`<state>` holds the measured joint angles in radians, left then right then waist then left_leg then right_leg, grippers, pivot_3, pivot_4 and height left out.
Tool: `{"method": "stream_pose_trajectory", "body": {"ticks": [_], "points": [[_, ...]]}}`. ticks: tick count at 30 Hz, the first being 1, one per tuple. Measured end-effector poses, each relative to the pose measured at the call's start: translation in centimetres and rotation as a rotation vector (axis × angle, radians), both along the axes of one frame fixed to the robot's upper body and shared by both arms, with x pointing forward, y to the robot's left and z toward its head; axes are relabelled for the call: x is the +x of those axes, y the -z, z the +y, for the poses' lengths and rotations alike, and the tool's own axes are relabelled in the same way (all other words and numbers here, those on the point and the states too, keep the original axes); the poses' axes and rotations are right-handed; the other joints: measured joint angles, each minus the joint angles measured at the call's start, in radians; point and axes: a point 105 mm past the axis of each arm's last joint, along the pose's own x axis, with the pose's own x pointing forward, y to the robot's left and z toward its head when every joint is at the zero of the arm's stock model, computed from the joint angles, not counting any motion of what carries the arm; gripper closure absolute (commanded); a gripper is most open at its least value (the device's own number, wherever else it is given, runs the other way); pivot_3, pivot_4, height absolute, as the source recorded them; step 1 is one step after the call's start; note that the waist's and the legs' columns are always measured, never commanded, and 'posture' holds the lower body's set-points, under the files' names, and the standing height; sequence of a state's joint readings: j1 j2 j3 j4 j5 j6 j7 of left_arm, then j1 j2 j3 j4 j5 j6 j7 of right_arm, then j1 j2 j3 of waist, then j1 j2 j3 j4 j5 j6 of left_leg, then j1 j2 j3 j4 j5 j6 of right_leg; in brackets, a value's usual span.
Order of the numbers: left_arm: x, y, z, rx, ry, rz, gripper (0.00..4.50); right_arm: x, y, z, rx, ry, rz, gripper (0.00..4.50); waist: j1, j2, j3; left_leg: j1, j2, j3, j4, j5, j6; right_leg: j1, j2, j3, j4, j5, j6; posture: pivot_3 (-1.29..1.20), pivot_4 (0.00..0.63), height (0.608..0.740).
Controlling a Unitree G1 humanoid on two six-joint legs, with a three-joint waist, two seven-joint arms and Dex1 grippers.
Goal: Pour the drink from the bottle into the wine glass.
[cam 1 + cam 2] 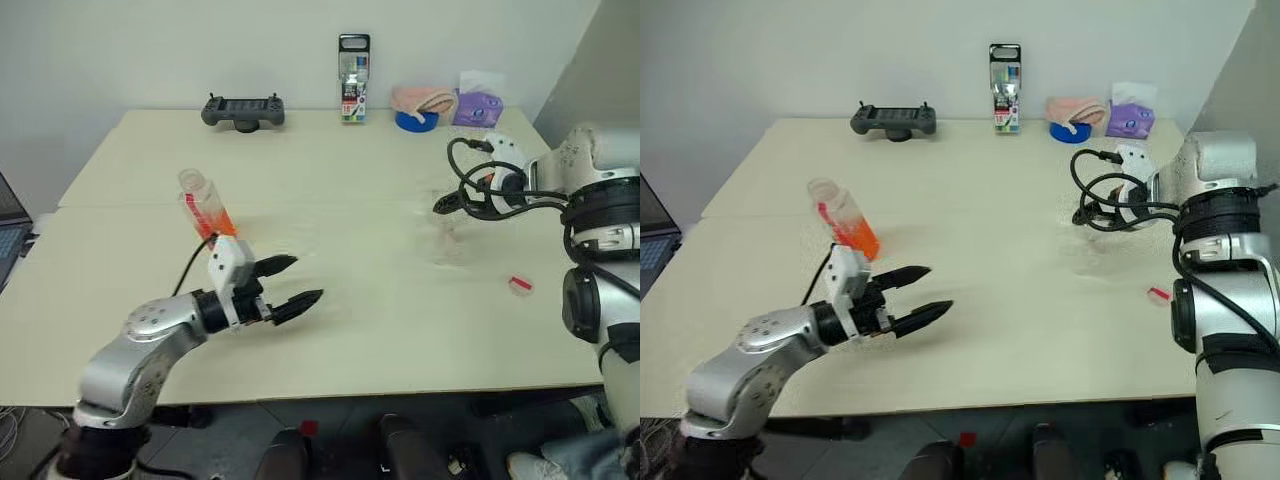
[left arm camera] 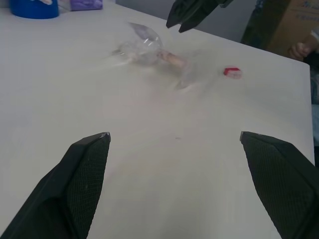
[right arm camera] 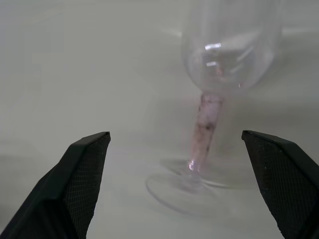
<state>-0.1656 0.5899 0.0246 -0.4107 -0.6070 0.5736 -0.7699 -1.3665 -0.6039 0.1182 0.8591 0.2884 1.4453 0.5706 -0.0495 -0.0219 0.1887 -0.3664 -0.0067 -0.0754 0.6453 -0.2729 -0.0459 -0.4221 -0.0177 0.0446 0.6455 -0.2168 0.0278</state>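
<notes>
The glass stem point(image 3: 205, 129) is beyond my open right fingers; they should move down about 4 cm first, then close on it.
The bottle point(image 1: 207, 207) stands left of centre on the table point(image 1: 360, 330), uncapped, with the orange-red drink point(image 1: 222, 221) in its lower part. My left gripper point(image 1: 307, 279) hovers open and empty, in front of the bottle and a little to its right, pointing towards the right. The wine glass point(image 3: 207, 124) point(image 1: 447, 228) lies on its side at the right side of the table, also faintly seen in the head view. My right gripper point(image 3: 175, 134) is open just short of its stem, and the glass is not gripped. A small red cap point(image 1: 520, 285) lies in front of the glass and to its right.
Along the table's far edge stand a black controller point(image 1: 243, 110), a tall black-topped pack point(image 1: 353, 78), a blue tape roll point(image 1: 416, 121), a pink cloth point(image 1: 425, 97) and a purple pack point(image 1: 477, 105). A laptop point(image 1: 10, 235) sits off the left edge.
</notes>
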Motion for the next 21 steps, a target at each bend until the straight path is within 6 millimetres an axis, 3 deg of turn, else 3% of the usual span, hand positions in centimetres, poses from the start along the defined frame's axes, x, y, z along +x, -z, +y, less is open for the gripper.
{"method": "stream_pose_trajectory", "body": {"ticks": [4,9,10,12,21], "points": [[-0.4,0.5,-1.4,-0.021,0.044,0.014,0.04,0.3,1.5,-0.9,-0.009,0.017,0.050,0.00,-0.010,0.000,0.000,-0.001,0.001,0.000,-0.001,-0.001,0.002,-0.001,0.001,0.000,0.000,0.000,0.000,0.00,0.150,0.740],[-0.6,1.0,-1.8,-0.011,0.044,0.013,0.04,1.1,3.4,-0.1,-0.002,-0.003,0.041,0.00,-0.009,0.000,0.000,-0.001,0.000,0.000,0.000,-0.001,0.002,-0.001,0.001,0.000,0.000,0.000,0.000,0.00,0.150,0.740],[-0.6,1.0,-1.8,-0.008,0.034,0.012,0.01,1.4,3.6,0.0,-0.004,-0.004,0.027,0.17,-0.009,0.000,0.000,-0.001,0.000,0.000,0.001,-0.001,0.002,-0.001,0.001,0.000,0.000,0.000,0.000,0.00,0.150,0.740],[-0.7,1.1,-1.8,-0.010,0.023,0.008,0.00,1.7,3.9,0.2,-0.008,-0.003,0.007,0.60,-0.009,0.000,0.000,-0.001,0.000,0.000,0.001,-0.001,0.002,0.000,0.001,0.001,0.000,0.000,0.000,0.00,0.150,0.740],[-0.5,1.2,-1.4,-0.004,-0.016,-0.006,0.00,2.2,4.4,-0.3,-0.049,0.021,-0.020,3.86,-0.008,0.000,0.000,-0.001,0.000,0.000,0.001,-0.001,0.002,0.000,0.001,0.001,0.000,0.000,0.000,0.00,0.150,0.740]]}}
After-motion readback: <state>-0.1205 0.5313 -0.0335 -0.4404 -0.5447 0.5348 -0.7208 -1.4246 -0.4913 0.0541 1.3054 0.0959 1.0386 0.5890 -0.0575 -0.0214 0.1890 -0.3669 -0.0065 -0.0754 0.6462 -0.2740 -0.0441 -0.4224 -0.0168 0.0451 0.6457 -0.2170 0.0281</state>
